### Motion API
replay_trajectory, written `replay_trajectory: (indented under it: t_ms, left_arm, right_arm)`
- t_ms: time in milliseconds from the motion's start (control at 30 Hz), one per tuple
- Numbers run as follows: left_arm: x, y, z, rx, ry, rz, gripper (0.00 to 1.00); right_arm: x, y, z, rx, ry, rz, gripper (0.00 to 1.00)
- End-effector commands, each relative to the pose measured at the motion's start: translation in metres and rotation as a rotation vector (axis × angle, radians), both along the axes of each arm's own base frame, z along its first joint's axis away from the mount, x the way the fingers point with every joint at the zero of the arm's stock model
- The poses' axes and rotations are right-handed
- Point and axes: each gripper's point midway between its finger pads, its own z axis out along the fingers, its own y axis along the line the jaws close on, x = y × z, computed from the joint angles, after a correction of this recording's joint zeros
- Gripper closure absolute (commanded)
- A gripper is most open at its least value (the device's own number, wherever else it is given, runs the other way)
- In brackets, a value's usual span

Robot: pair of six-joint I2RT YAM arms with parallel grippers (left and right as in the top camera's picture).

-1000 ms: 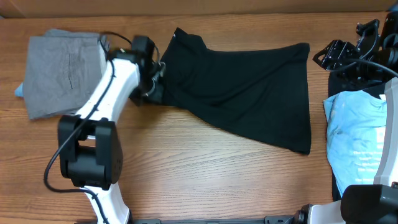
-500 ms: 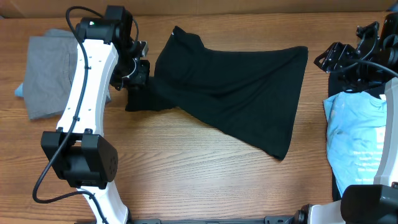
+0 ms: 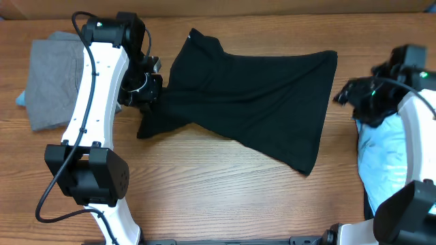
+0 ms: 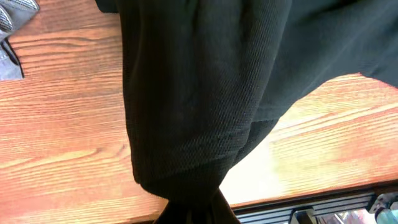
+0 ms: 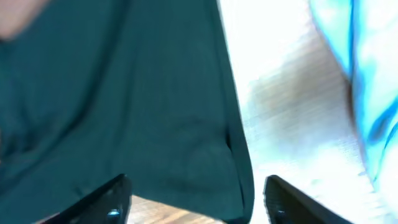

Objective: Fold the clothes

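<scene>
Flat wood lies below, and the T-shirt's bunched end would land beside the T-shirt's spread part, so it is time for my left gripper to open now.
The clothes' black T-shirt (image 3: pixel 252 102) lies spread across the middle of the table. My left gripper (image 3: pixel 144 92) is shut on its bunched left end, which hangs lifted off the wood. In the left wrist view the black fabric (image 4: pixel 205 93) runs down into the closed jaws of the left gripper (image 4: pixel 196 214). My right gripper (image 3: pixel 346 95) hovers open just off the shirt's right edge. The right wrist view shows the right gripper (image 5: pixel 196 202) with its fingers (image 5: pixel 106 199) wide apart over the shirt's hem (image 5: pixel 124 93), nothing between them.
A folded grey shirt (image 3: pixel 51 82) lies at the far left, a bit of light blue cloth under its edge. A light blue shirt (image 3: pixel 385 163) on dark cloth lies at the right edge, also seen as the blue shirt (image 5: pixel 367 74). Bare wood runs along the front.
My left arm rose and swung left and a little to the front, dragging the black shirt's left end with it, then held. The right arm came down beside the shirt's right edge.
</scene>
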Motion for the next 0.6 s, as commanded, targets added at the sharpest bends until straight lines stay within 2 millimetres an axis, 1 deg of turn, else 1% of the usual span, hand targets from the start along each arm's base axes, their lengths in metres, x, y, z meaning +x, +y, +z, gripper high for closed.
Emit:
replay_trajectory:
  t_ms: [0, 100, 233, 267, 333, 433, 533, 567]
  left_arm:
    - [0.001, -0.002, 0.015, -0.017, -0.046, 0.016, 0.96]
    - [0.001, -0.002, 0.018, -0.017, -0.053, 0.025, 0.95]
    - [0.0, -0.002, 0.019, -0.017, -0.056, 0.025, 0.95]
    - [0.0, -0.002, 0.019, -0.017, -0.056, 0.025, 0.95]
    - [0.0, -0.002, 0.019, -0.017, -0.056, 0.025, 0.95]
    - [0.0, -0.002, 0.019, -0.017, -0.056, 0.025, 0.92]
    - [0.0, -0.001, 0.019, -0.017, -0.056, 0.025, 0.91]
    - [0.0, -0.001, 0.019, -0.016, -0.056, 0.025, 0.91]
  right_arm:
    - [-0.028, 0.013, -0.033, 0.063, 0.119, -0.035, 0.39]
    - [-0.058, 0.033, -0.058, 0.152, 0.222, -0.026, 0.51]
    - [-0.095, 0.054, -0.09, 0.203, 0.329, -0.004, 0.51]
    - [-0.099, 0.058, -0.095, 0.213, 0.34, 0.002, 0.5]
    - [-0.11, 0.066, -0.106, 0.231, 0.36, 0.01, 0.43]
    - [-0.119, 0.075, -0.121, 0.238, 0.382, -0.015, 0.38]
    - [-0.124, 0.081, -0.13, 0.245, 0.39, -0.039, 0.38]
    - [-0.124, 0.082, -0.132, 0.244, 0.385, -0.037, 0.41]
